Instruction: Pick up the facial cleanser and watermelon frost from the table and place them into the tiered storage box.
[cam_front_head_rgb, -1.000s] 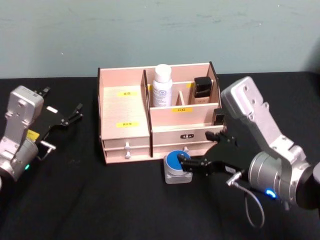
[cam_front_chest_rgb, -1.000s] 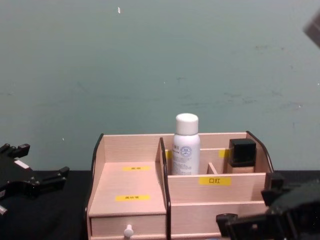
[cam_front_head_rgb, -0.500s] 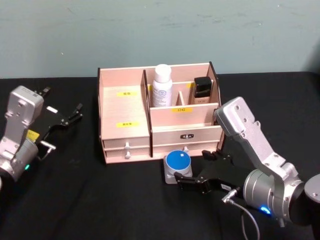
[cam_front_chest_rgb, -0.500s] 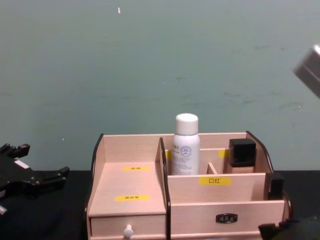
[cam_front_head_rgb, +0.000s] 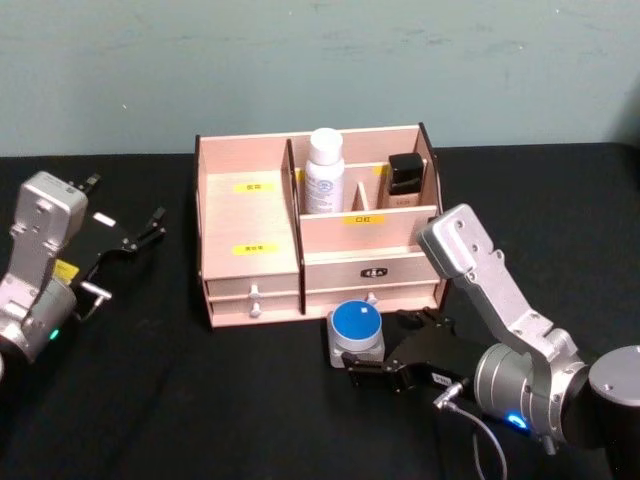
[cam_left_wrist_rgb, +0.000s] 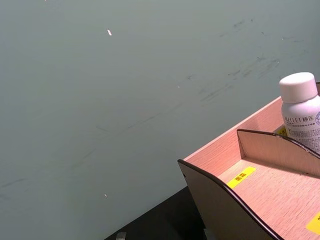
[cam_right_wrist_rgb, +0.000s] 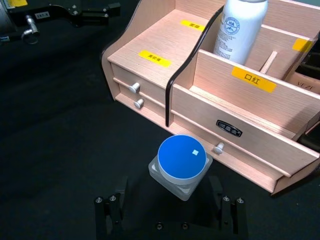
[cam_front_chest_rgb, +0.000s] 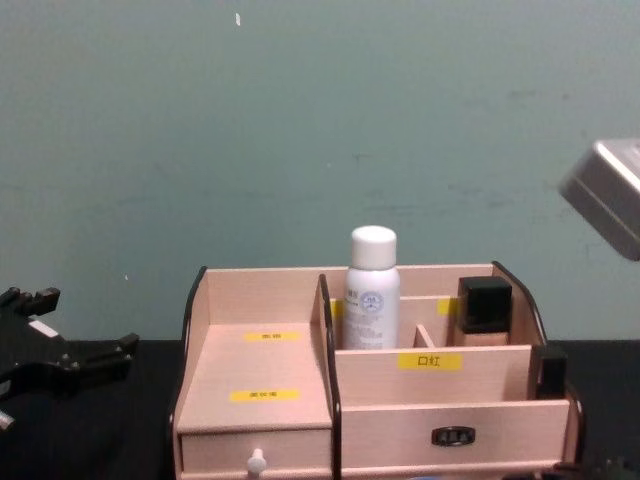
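The watermelon frost needs to go into the tiered storage box, so my right gripper will next grab the jar by its clear square body (cam_right_wrist_rgb: 175, 187).
The tiered storage box (cam_front_head_rgb: 250, 215) (cam_right_wrist_rgb: 160, 35) (cam_front_chest_rgb: 260, 370) (cam_left_wrist_rgb: 260, 190) stands mid-table. In a back compartment stands a white capped bottle (cam_front_head_rgb: 324, 175) (cam_right_wrist_rgb: 239, 27) (cam_front_chest_rgb: 372, 290) (cam_left_wrist_rgb: 302, 112), which I take for the facial cleanser. A clear square jar with a round blue lid (cam_front_head_rgb: 356, 330) (cam_right_wrist_rgb: 182, 162), which I take for the watermelon frost, sits on the black table just in front of the drawers. My right gripper (cam_front_head_rgb: 383, 345) (cam_right_wrist_rgb: 169, 202) is low on the jar's near right side, open, its fingers (cam_right_wrist_rgb: 107, 212) flanking the jar without touching it. My left gripper (cam_front_head_rgb: 150, 227) (cam_front_chest_rgb: 100, 355) is parked open at the far left.
A dark-capped bottle (cam_front_head_rgb: 404, 180) (cam_front_chest_rgb: 484, 310) stands in the compartment beside the white one. A small dark item (cam_front_chest_rgb: 550, 370) sits at the box's right end. Knobbed drawers (cam_right_wrist_rgb: 134, 87) face the jar. A teal wall (cam_front_chest_rgb: 320, 130) rises behind the table.
My right gripper has sunk lower, dropping out of the chest view. The jar stays put. The left arm has not moved.
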